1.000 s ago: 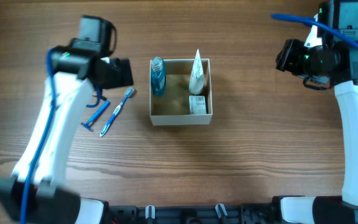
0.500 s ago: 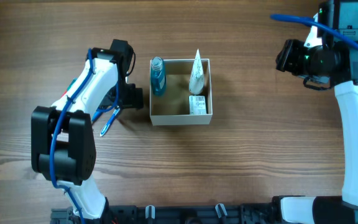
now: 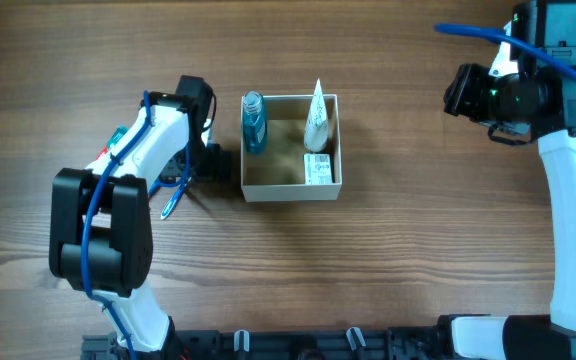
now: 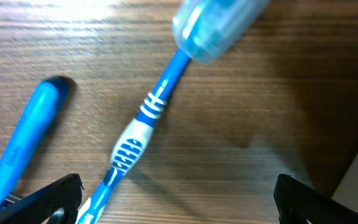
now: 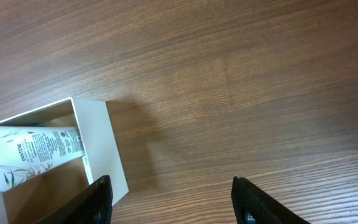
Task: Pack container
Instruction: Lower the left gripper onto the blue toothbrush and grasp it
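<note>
The left gripper grabs the toothbrush across its handle (image 4: 131, 142) next, which leaves the covered head free to lead.
The container (image 3: 290, 190), a square white-walled box with a brown inside, sits mid-table. It holds a blue bottle (image 3: 253, 122), a white tube (image 3: 316, 112) and a small white packet (image 3: 317, 168). A blue and white toothbrush (image 3: 171, 204) lies left of it, mostly under my left arm; it also shows in the left wrist view (image 4: 143, 121). A blue razor (image 4: 27, 140) lies beside it. My left gripper (image 4: 178, 199) is open, low over the toothbrush handle. My right gripper (image 5: 173, 199) is open and empty, high at the far right; the container's corner (image 5: 98, 140) shows there.
The wooden table (image 3: 418, 230) stretches around the box. My right arm (image 3: 568, 200) stands along the right edge. My left arm (image 3: 108, 220) reaches in from the front left.
My left gripper has swung down from above the table and now sits low over the toothbrush next to the container's left wall. The right arm has not moved.
</note>
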Tool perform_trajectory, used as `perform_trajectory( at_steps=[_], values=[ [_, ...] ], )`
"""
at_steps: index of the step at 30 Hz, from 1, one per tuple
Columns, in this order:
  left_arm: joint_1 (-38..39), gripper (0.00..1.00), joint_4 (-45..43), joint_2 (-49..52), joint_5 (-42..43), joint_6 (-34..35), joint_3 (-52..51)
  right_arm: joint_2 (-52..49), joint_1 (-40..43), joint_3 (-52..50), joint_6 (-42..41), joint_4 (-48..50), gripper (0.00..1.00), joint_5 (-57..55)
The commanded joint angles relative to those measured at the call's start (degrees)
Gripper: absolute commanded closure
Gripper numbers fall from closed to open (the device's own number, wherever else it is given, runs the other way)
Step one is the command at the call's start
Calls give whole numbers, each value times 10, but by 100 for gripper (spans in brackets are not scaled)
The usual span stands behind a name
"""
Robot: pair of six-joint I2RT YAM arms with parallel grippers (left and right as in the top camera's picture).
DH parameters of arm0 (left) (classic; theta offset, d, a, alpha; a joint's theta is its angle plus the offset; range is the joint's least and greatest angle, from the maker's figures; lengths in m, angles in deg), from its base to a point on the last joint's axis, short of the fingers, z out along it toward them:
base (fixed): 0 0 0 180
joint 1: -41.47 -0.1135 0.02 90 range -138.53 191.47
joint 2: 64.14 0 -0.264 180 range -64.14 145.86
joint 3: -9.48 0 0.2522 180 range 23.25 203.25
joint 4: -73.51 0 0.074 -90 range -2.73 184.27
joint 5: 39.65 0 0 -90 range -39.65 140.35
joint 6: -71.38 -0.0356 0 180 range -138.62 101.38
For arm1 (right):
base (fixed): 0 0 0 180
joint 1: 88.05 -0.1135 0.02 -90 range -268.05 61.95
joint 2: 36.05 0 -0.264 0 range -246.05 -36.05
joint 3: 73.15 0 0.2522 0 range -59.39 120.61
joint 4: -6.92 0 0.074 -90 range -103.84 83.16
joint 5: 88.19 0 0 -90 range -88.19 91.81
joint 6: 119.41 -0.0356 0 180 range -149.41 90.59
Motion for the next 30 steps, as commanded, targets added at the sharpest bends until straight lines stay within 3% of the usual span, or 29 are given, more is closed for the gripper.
perform_trajectory(
  at_steps=[1, 23, 26, 30],
  values=[
    [-10, 1, -2, 4, 10, -16, -4, 9, 1, 1, 5, -1, 38, 5],
    [-10, 3, -21, 38, 29, -32, -4, 9, 2, 1, 5, -7, 38, 5],
    [-11, 11, -14, 38, 33, -33, -4, 9, 2, 1, 5, -7, 38, 5],
    [-11, 37, -7, 38, 33, -30, -4, 9, 2, 1, 5, -7, 38, 5]
  ],
)
